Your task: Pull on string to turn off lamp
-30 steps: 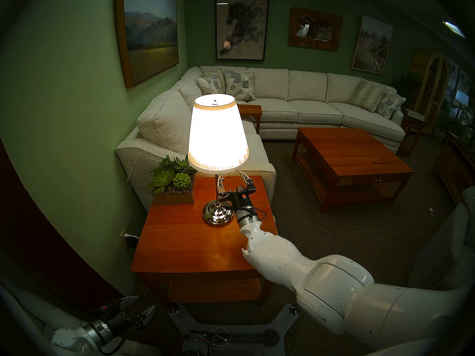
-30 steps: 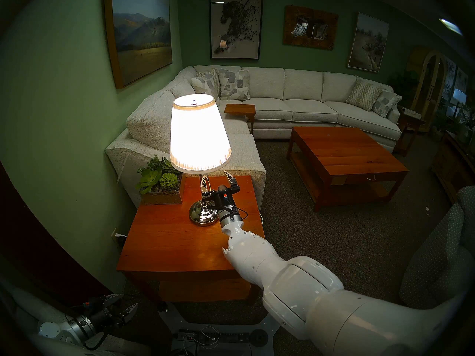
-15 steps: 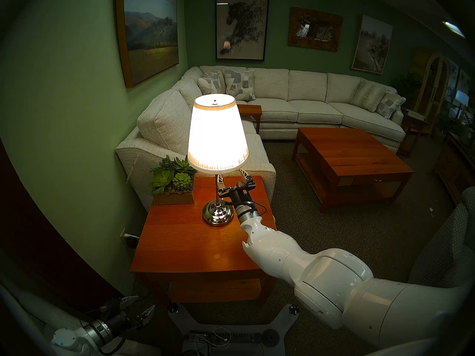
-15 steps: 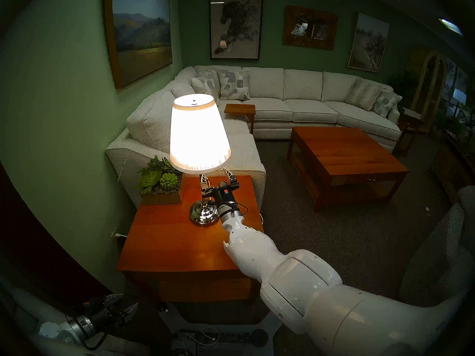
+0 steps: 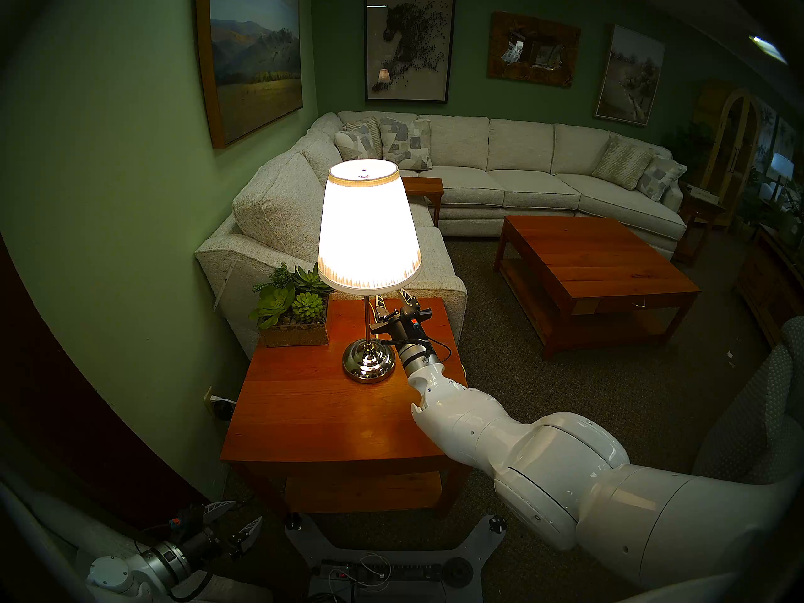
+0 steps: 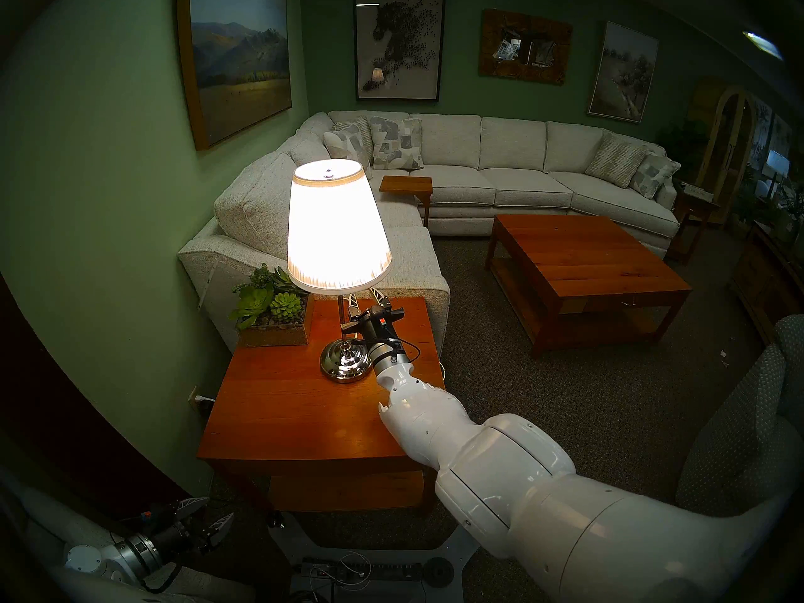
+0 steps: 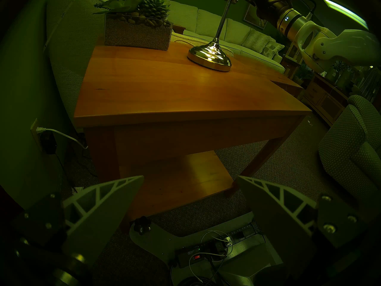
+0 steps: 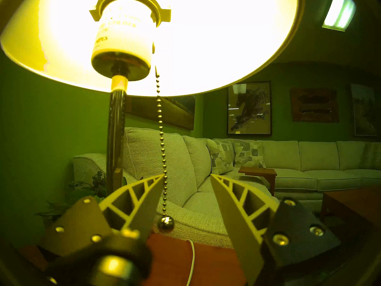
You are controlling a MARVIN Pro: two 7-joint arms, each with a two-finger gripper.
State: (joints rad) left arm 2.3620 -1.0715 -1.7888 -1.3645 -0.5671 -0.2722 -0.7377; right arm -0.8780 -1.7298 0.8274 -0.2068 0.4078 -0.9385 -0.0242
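My right gripper grabs the bead chain by its lower end [image 8: 165, 203] next, to turn off the lit lamp.
The lamp is lit, with a glowing white shade [image 5: 369, 228], a slim pole [image 5: 367, 323] and a chrome base [image 5: 369, 362] on the side table [image 5: 304, 419]. In the right wrist view the string [image 8: 159, 122] is a thin bead chain. It hangs beside the pole [image 8: 115, 135] and ends in a shiny ball [image 8: 166, 224]. My right gripper [image 8: 187, 175] is open just under the shade, with the chain between its fingers, close to the view's left finger [image 8: 144, 196]. It also shows in the head views [image 5: 393, 297] [image 6: 363, 296]. My left gripper [image 5: 246, 511] [image 7: 190, 176] is open and empty, low in front of the table.
A planter of succulents [image 5: 296, 310] stands left of the lamp. The pale sofa arm [image 5: 435, 284] is right behind the table. A white power cord [image 8: 191, 256] lies on the tabletop. A coffee table [image 5: 596, 267] and an armchair [image 5: 748, 423] stand to the right.
My right gripper's fingers have come closer together and the wrist has crept forward. The lamp stays lit. The left arm has not moved.
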